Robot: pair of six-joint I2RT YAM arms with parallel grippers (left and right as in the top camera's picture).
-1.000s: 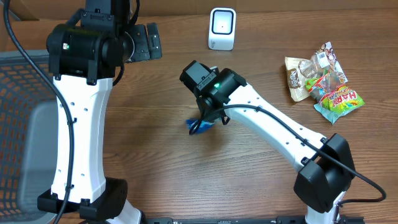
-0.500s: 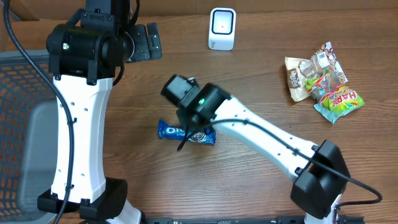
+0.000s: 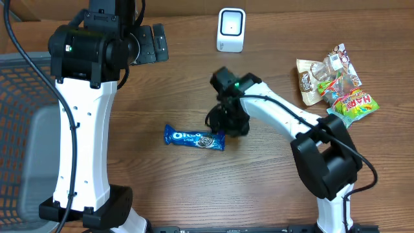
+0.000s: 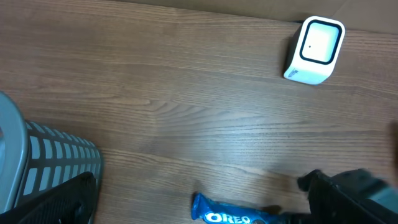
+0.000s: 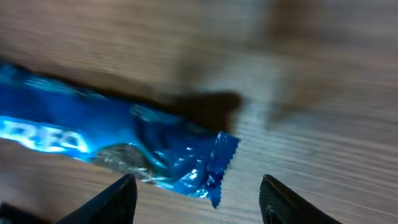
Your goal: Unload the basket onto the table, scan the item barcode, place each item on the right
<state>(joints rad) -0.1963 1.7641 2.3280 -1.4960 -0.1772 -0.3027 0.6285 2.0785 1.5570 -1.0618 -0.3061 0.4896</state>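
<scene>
My right gripper picks up the Oreo pack by its crimped end (image 3: pixel 220 141) (image 5: pixel 214 166) next, leaving the pack's body uncovered to turn for scanning the barcode.
The item is a blue Oreo pack (image 3: pixel 194 138) lying flat on the wooden table, label side up; no barcode shows. My right gripper (image 3: pixel 226 125) hovers just past its right end. In the right wrist view that gripper (image 5: pixel 198 186) is open, and the pack's crimped end (image 5: pixel 211 158) lies on the table between the black fingertips (image 5: pixel 121 193), untouched. The white scanner (image 3: pixel 231 30) stands at the table's far edge. My left gripper (image 3: pixel 152 43) hangs open near the back left. In its view (image 4: pixel 199 183) the Oreo pack (image 4: pixel 233 214) and the scanner (image 4: pixel 314 50) show.
A heap of snack packets (image 3: pixel 335 83) lies at the right of the table. A grey mesh basket (image 3: pixel 26 129) stands off the left side, also seen as a basket corner (image 4: pixel 37 162) in the left wrist view.
The right gripper carried the Oreo pack leftward, opened and let it go on the table, then drew back to the right. The left arm has not moved.
</scene>
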